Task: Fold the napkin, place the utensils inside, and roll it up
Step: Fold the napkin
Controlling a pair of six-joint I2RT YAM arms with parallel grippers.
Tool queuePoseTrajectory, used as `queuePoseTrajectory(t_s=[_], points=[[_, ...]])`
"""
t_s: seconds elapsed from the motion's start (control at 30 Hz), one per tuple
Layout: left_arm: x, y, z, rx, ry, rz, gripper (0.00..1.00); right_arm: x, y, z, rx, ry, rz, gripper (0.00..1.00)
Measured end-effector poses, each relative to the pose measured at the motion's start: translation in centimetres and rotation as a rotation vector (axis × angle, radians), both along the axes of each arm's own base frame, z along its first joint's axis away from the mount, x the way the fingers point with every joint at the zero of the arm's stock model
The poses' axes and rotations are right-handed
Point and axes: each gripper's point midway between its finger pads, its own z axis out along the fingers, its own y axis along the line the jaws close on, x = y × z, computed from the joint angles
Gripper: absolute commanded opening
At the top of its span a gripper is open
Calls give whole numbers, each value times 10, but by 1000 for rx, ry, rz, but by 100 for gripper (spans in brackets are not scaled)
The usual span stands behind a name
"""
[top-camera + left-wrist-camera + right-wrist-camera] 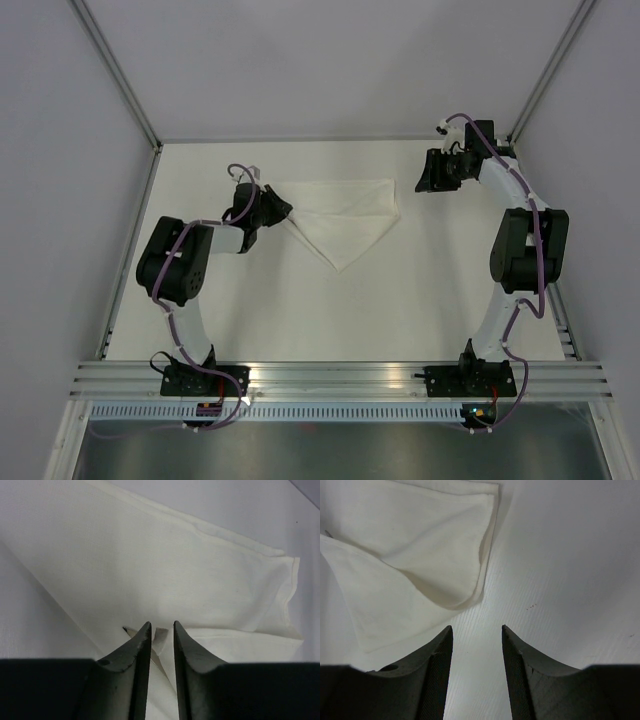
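Note:
I need to fold the napkin's far left corner over the rest of the napkin, so next I need to grab that cloth corner with my left gripper.
The napkin lies folded as a white triangle at the back middle of the table, with one more flap folded over its top. It fills the left wrist view and shows at the upper left of the right wrist view. My left gripper is low at the napkin's left corner, its jaws a narrow gap apart with only cloth showing between them. A shaded corner of the napkin shows just past my left fingertips. My right gripper is open and empty, just right of the napkin.
The white table is walled at the back and on both sides, with metal posts in the corners. A metal rail carrying both arm bases runs along the near edge.

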Motion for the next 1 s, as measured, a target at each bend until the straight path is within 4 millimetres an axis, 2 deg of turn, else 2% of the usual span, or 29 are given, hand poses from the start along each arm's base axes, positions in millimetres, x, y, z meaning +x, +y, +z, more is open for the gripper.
queuePoseTrajectory(t_s=[0.1,0.27,0.33,0.6,0.73,0.83,1.0], points=[[2,4,1,-6,3,14,46,0,0,2,-3,-3,5,50],[7,23,7,-10,8,57,51,3,2,4,-5,-12,13,50],[13,36,12,-14,5,92,53,3,2,3,-5,-8,15,50],[44,110,36,10,18,315,57,1,4,1,0,3,20,50],[65,127,47,20,13,365,57,2,4,4,1,-2,21,50],[75,131,37,28,38,375,57,3,4,7,1,-9,21,50],[77,134,0,59,136,390,56,7,4,13,0,-26,21,50]])
